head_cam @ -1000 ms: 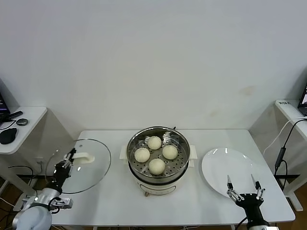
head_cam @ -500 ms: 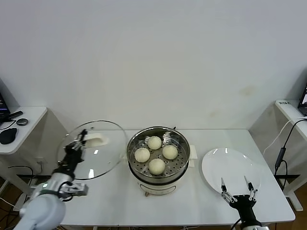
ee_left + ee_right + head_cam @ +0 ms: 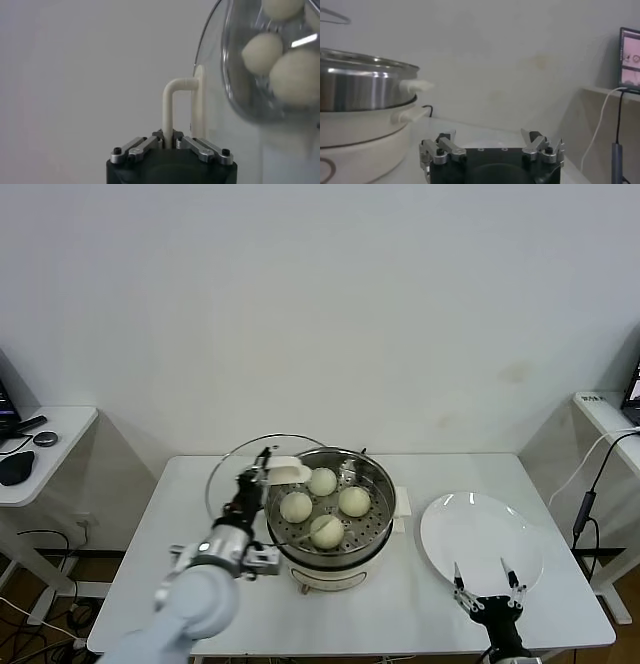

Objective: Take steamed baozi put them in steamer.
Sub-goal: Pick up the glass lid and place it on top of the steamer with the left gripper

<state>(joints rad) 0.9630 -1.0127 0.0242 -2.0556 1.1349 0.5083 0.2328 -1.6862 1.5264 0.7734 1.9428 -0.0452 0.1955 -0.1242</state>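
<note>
The round glass lid should stay in my left gripper for now; I should move it about 7 cm to the right, over the middle of the steamer, and lower it about 5 cm before letting go. The lid hangs off to the side of the steamer, only partly over it.
Several cream-white baozi (image 3: 327, 530) lie on the perforated tray inside the shiny steel steamer (image 3: 380, 524) at the table's middle. My left gripper (image 3: 262, 467) is shut on the white handle (image 3: 170, 112) of the round glass lid (image 3: 232, 466) and holds the lid tilted over the steamer's left rim. Through the glass the baozi (image 3: 295, 75) show in the left wrist view. My right gripper (image 3: 485, 579) is open and empty, low at the table's front right edge, in front of the white plate. The steamer (image 3: 365, 75) also shows in the right wrist view.
A flat white plate (image 3: 485, 534) lies to the right of the steamer. A side table (image 3: 40, 444) with a mouse stands far left, and a cable (image 3: 590, 484) hangs by a shelf at the far right.
My left gripper has carried the glass lid from the table's left side rightward and up, until it overlaps the steamer's left rim. My right gripper has sunk lower toward the front edge.
</note>
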